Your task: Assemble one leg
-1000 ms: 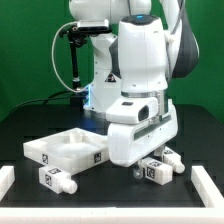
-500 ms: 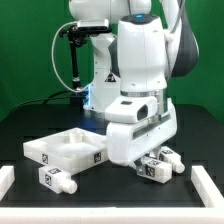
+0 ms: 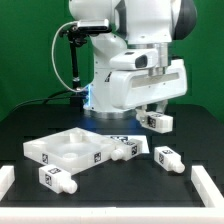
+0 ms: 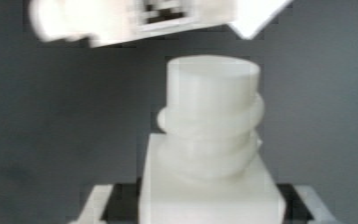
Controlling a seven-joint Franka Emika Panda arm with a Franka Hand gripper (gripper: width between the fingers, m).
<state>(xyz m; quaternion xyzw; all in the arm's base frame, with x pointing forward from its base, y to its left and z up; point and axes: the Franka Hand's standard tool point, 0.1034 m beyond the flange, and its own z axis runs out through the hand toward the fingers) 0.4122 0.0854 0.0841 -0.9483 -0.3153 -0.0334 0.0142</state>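
Observation:
My gripper needs to keep holding for now and should lower the leg about 8 cm first, then let go. The held leg is in the air beside the panel, so it would drop if I opened my gripper now.
My gripper is shut on a white leg and holds it in the air above the table's right side. In the wrist view the leg stands out from between the dark fingers, stub end pointing away. Three more legs lie on the table: one at the exterior view's right, one against the panel's right edge, and one at the front left. The large flat white panel with a raised rim lies left of centre. Another leg shows in the wrist view, beyond the held leg.
White border strips lie at the table's front left corner and front right corner. The arm's white base stands behind the panel, with a black cable and post at its left.
The gripper was low over the legs at the exterior view's right. It has risen and moved back, and one leg has come up off the table in it.

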